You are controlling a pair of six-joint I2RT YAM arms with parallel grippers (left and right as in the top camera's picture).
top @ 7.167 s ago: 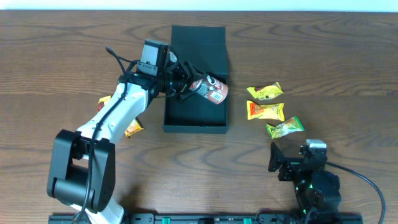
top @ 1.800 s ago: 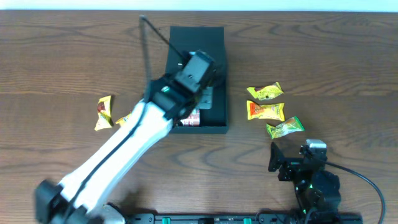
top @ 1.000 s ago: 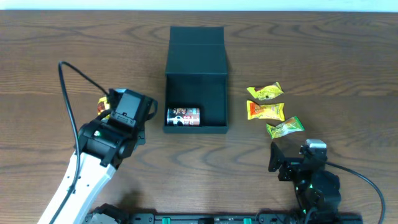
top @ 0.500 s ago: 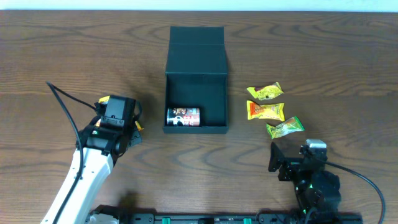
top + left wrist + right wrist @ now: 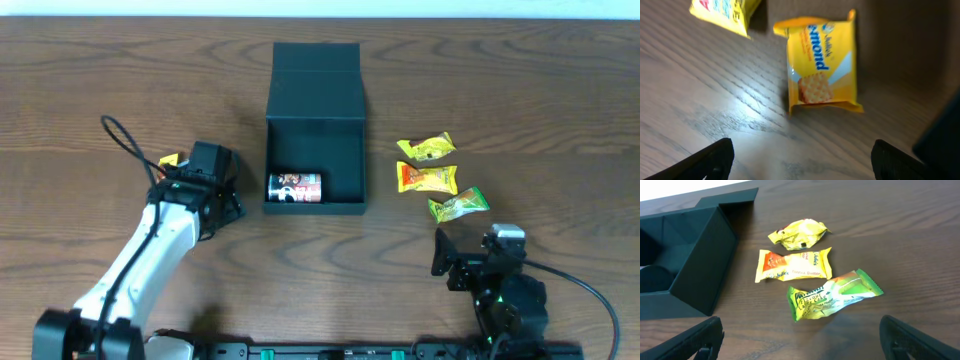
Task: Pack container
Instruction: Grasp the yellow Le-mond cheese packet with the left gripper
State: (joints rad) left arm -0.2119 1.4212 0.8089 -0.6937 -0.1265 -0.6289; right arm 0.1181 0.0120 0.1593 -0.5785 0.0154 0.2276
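I will grab the yellow biscuit packet (image 5: pixel 822 62) across its long side edges with my left gripper, and its crimped ends will stay free so that I can pack it flat.
The dark teal container (image 5: pixel 316 150) stands in the middle of the table with its flap lid folded back, and a printed can (image 5: pixel 295 187) lies in its near left corner. My left gripper (image 5: pixel 218 192) hovers just left of the container, open and empty. In the left wrist view its fingers (image 5: pixel 710 159) are spread wide (image 5: pixel 802 167) just short of a yellow biscuit packet (image 5: pixel 822 62). My right gripper (image 5: pixel 460 252) rests open near the front edge, its jaws (image 5: pixel 802 340) apart on the near side of a green packet (image 5: pixel 832 295).
A second yellow packet (image 5: pixel 725 12) lies beyond the biscuit packet and shows left of the arm (image 5: pixel 168 160). Right of the container lie a crumpled yellow-green packet (image 5: pixel 426 148), a yellow-orange one (image 5: pixel 428 179) and the green one (image 5: pixel 459 205).
My left gripper set the can down in the container and swung out to its left. Its jaws, part open before, have spread wide over the yellow packet. The right arm has not moved.
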